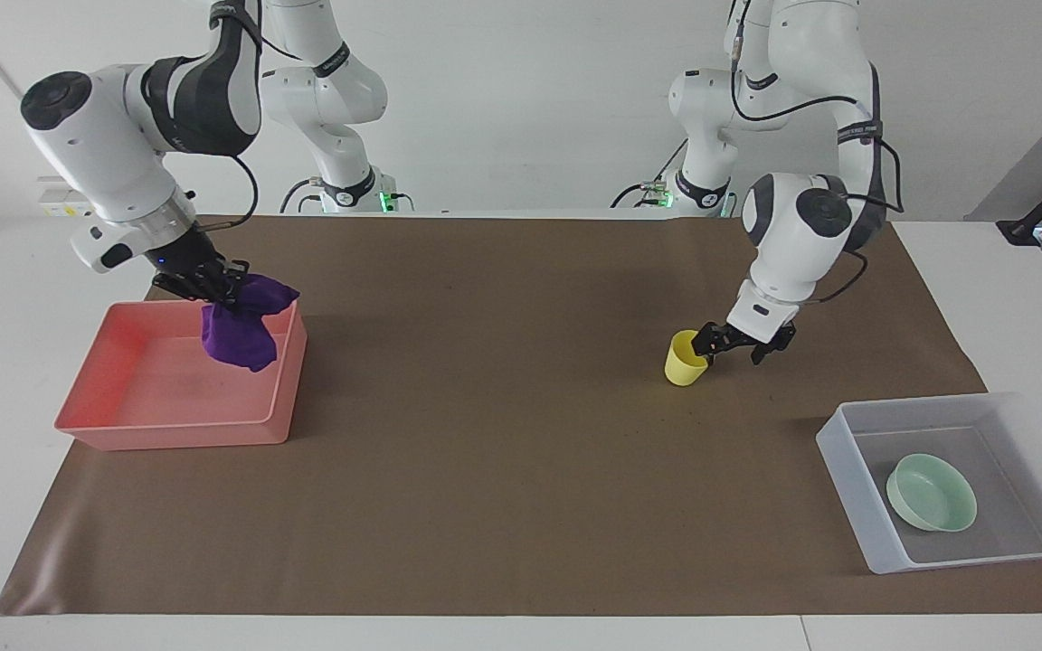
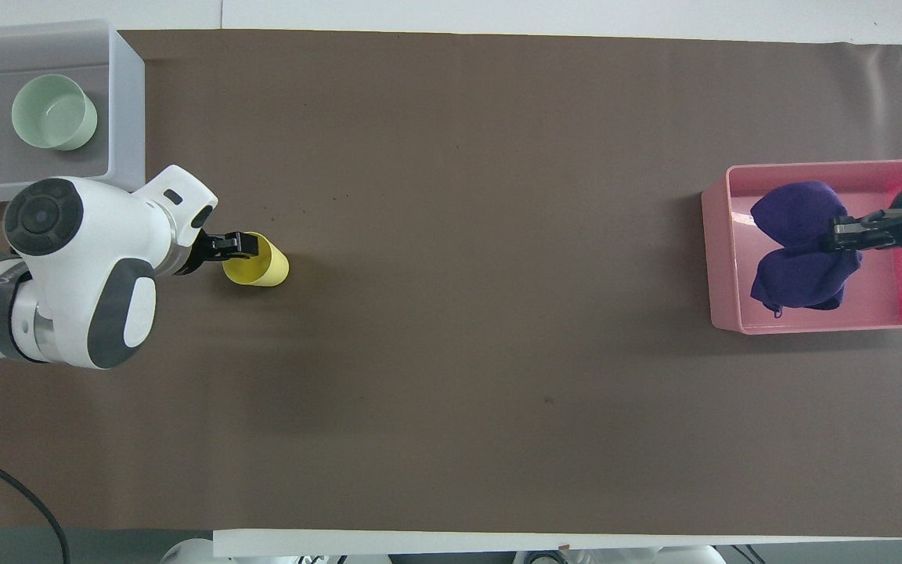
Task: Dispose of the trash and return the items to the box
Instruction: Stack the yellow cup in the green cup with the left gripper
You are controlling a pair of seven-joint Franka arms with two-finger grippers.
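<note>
My left gripper should next grab the yellow cup by its thin rim [image 2: 261, 245], where the cup's side has two facing sides, while its outer body [image 2: 275, 269] is round and sloping.
My right gripper [image 1: 213, 287] is shut on the purple rag [image 1: 239, 333] and holds it hanging over the pink tray [image 1: 168, 436]; it also shows in the overhead view [image 2: 850, 233] with the rag [image 2: 799, 251]. The yellow cup [image 1: 686, 362] is tilted over the brown mat. My left gripper [image 1: 738, 346] is open and low beside the cup, with one fingertip at its rim; in the overhead view [image 2: 225, 245] it covers part of the cup [image 2: 259, 269]. The mint-green bowl [image 1: 931, 491] lies in the translucent bin [image 1: 833, 436].
The pink tray [image 2: 721, 258] sits at the right arm's end of the mat, the bin [image 2: 126, 117] with the bowl [image 2: 53, 111] at the left arm's end. White table surrounds the brown mat.
</note>
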